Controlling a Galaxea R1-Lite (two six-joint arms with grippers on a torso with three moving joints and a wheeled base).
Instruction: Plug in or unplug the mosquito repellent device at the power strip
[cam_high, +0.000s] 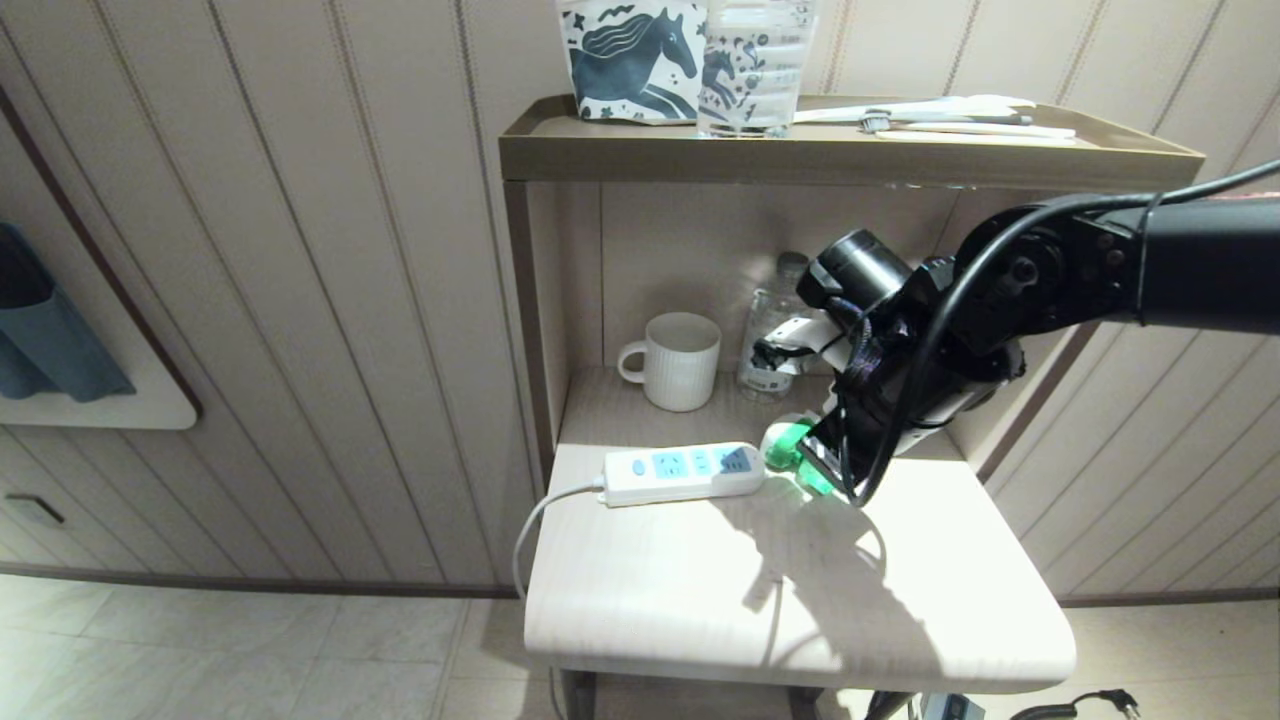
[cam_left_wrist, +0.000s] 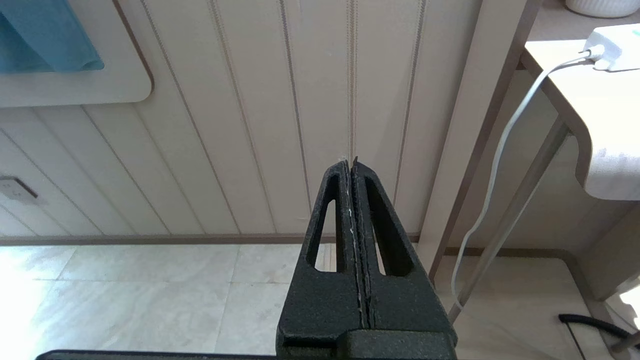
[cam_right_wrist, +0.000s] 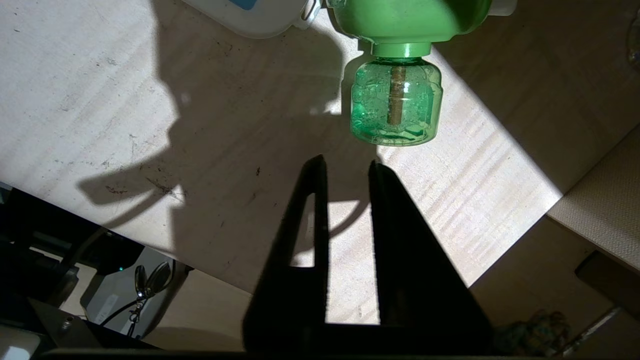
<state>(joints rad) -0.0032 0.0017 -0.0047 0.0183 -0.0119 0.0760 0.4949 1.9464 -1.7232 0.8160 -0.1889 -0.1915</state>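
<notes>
I should next grab the mosquito repellent device by its clear green bottle with my right gripper. Then I can take it away from the power strip.
The mosquito repellent device lies on its side on the pale table, its green head against the right end of the power strip. In the right wrist view its translucent green bottle points toward my right gripper. That gripper is open by a narrow gap, holds nothing, and stops just short of the bottle's base. In the head view the right gripper is mostly hidden behind its own wrist. My left gripper is shut and parked low to the left of the table, facing the panelled wall.
A white mug and a clear water bottle stand at the back of the lower shelf. The top shelf carries a horse-print bag, a clear glass and toothbrushes. The strip's white cord hangs off the table's left edge.
</notes>
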